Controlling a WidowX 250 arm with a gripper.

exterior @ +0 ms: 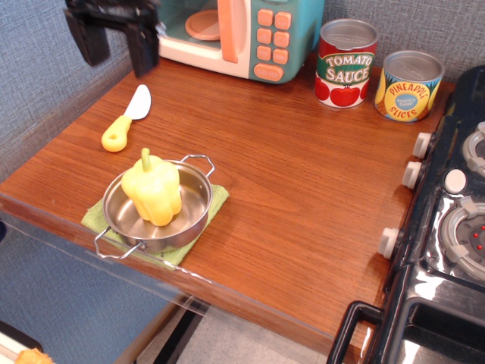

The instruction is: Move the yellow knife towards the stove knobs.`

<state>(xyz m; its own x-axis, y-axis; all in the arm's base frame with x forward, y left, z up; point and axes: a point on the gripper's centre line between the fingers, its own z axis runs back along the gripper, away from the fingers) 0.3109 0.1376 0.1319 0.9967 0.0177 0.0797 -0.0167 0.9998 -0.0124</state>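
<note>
I should grab the yellow knife by its yellow handle [117,133] next. Then my gripper can move it towards the stove knobs.
The yellow knife [125,120] lies flat on the wooden counter at the far left, yellow handle toward the front, white blade toward the back. My gripper [116,54] hangs open and empty at the top left, above and behind the knife, clear of it. The three pale stove knobs [412,174] sit along the left edge of the black toy stove [455,250] at the far right, a long way from the knife.
A steel pan [155,208] holding a yellow bell pepper [152,187] rests on a green cloth [215,203] in front of the knife. A toy microwave [242,34], a tomato sauce can [345,63] and a pineapple can [409,85] stand along the back.
</note>
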